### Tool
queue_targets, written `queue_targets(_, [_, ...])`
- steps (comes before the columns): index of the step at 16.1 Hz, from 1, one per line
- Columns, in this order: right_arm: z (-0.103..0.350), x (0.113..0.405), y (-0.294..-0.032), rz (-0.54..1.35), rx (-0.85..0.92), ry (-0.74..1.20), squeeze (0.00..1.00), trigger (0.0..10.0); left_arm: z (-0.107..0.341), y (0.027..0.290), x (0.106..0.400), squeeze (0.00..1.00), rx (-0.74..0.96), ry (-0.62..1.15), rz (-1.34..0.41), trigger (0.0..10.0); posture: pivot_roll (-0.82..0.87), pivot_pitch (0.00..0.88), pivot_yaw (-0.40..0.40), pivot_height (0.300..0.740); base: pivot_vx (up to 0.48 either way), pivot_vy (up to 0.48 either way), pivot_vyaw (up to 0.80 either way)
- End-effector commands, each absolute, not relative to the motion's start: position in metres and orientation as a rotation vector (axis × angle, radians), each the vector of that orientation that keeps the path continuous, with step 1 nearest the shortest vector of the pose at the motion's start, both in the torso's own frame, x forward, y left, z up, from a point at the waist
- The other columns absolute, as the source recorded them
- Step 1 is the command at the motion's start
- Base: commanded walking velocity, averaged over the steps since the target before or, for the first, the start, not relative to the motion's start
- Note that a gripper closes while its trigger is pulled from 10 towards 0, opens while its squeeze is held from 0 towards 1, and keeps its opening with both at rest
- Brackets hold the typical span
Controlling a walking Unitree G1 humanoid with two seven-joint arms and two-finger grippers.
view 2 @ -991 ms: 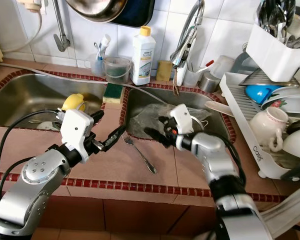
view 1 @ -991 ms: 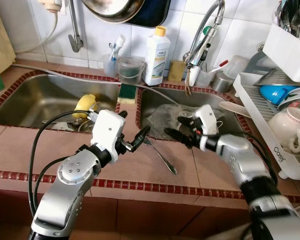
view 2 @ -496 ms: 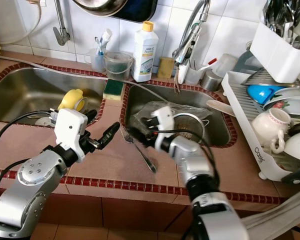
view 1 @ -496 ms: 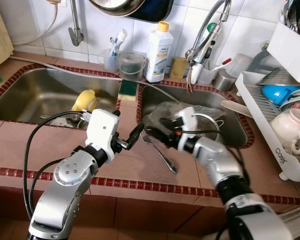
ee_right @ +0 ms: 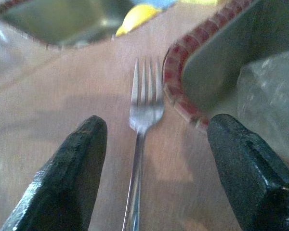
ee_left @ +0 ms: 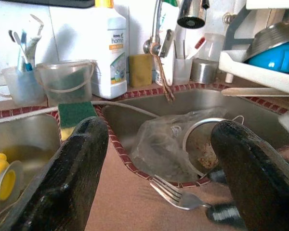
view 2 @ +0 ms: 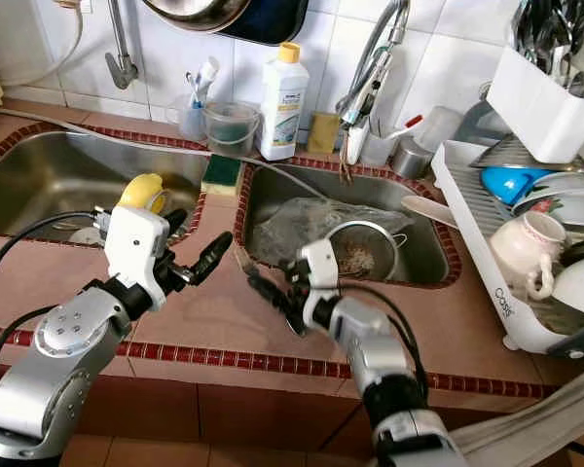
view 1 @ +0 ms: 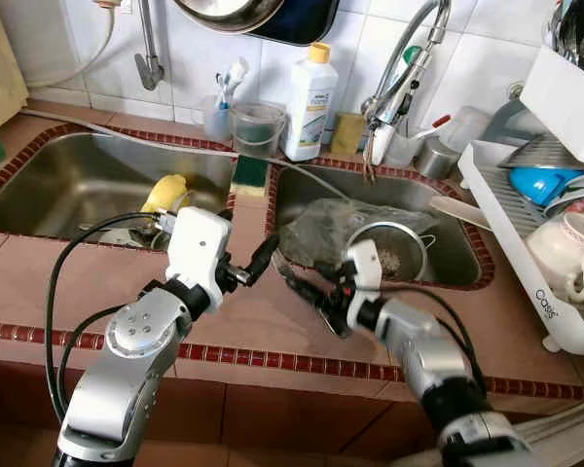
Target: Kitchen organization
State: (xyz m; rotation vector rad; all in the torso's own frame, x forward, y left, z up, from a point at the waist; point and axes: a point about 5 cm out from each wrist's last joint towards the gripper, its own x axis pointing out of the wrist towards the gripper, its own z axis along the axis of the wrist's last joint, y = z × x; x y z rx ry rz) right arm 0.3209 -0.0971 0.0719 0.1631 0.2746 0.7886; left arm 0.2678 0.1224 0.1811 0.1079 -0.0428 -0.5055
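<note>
Next, my right gripper grabs the metal fork (ee_right: pixel 142 109) by its slim handle just below the fork's head (ee_right: pixel 138 151), since the fork's pointed teeth lie on the counter.
A metal fork (ee_right: pixel 142 109) lies on the brown tiled counter in front of the right sink, tines toward the sink's corner. My right gripper (view 1: pixel 307 290) hovers low over the fork's handle, open, one finger on each side of it (ee_right: pixel 67 183). My left gripper (view 2: pixel 197 238) is open just to the left, above the counter, holding nothing. In the left wrist view the fork (ee_left: pixel 176 195) lies below the left gripper's fingers (ee_left: pixel 77 178).
The right sink (view 1: pixel 467 255) holds a crumpled plastic bag (view 1: pixel 316 229) and a metal strainer (view 1: pixel 394 255). A yellow object (view 1: pixel 167 195) lies in the left sink. A dish rack (view 1: pixel 526 243) with cups stands at right. Detergent bottle (view 1: pixel 309 102), sponge (view 1: pixel 245 175) and faucet (view 1: pixel 399 73) line the back.
My right gripper has swung left and down from over the right sink to the fork on the counter. The left gripper has barely moved.
</note>
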Motion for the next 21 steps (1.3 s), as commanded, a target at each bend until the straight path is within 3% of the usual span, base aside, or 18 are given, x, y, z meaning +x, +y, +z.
queue_targets(1, [0.071, 0.319, -0.103, 0.779, 0.136, 0.291, 0.00, 10.0, 0.182, 0.118, 0.269, 0.00, 0.117, -0.045, -0.513, 10.0, 0.07, 0.020, -0.152, 0.740, 0.000, 0.000, 0.00])
queue_targets(5, [0.058, 0.302, -0.108, 0.853, 0.086, 0.417, 0.00, 10.0, 0.183, 0.116, 0.270, 0.00, 0.108, -0.054, -0.509, 10.0, 0.06, 0.015, -0.153, 0.740, 0.000, 0.000, 0.00])
queue_targets(6, [0.056, 0.300, -0.110, 0.872, 0.071, 0.439, 0.00, 9.6, 0.183, 0.116, 0.271, 0.00, 0.108, -0.054, -0.507, 10.0, 0.06, 0.015, -0.153, 0.740, 0.000, 0.000, 0.00])
queue_targets(7, [0.058, 0.300, -0.114, 0.877, 0.075, 0.449, 0.00, 3.4, 0.183, 0.116, 0.270, 0.00, 0.107, -0.056, -0.506, 10.0, 0.06, 0.016, -0.154, 0.740, 0.000, 0.000, 0.00])
queue_targets(8, [0.059, 0.300, -0.115, 0.875, 0.076, 0.450, 0.00, 3.4, 0.183, 0.116, 0.270, 0.00, 0.107, -0.056, -0.505, 10.0, 0.06, 0.016, -0.154, 0.740, 0.000, 0.000, 0.00])
queue_targets(9, [0.064, 0.302, -0.120, 0.874, 0.086, 0.452, 0.00, 0.0, 0.183, 0.117, 0.270, 0.00, 0.106, -0.055, -0.502, 10.0, 0.06, 0.016, -0.154, 0.740, 0.000, 0.000, 0.00])
queue_targets(21, [0.081, 0.316, -0.148, 0.843, 0.116, 0.541, 0.00, 0.0, 0.187, 0.121, 0.272, 0.00, 0.097, -0.063, -0.470, 10.0, 0.05, 0.046, -0.156, 0.740, 0.000, 0.000, 0.00])
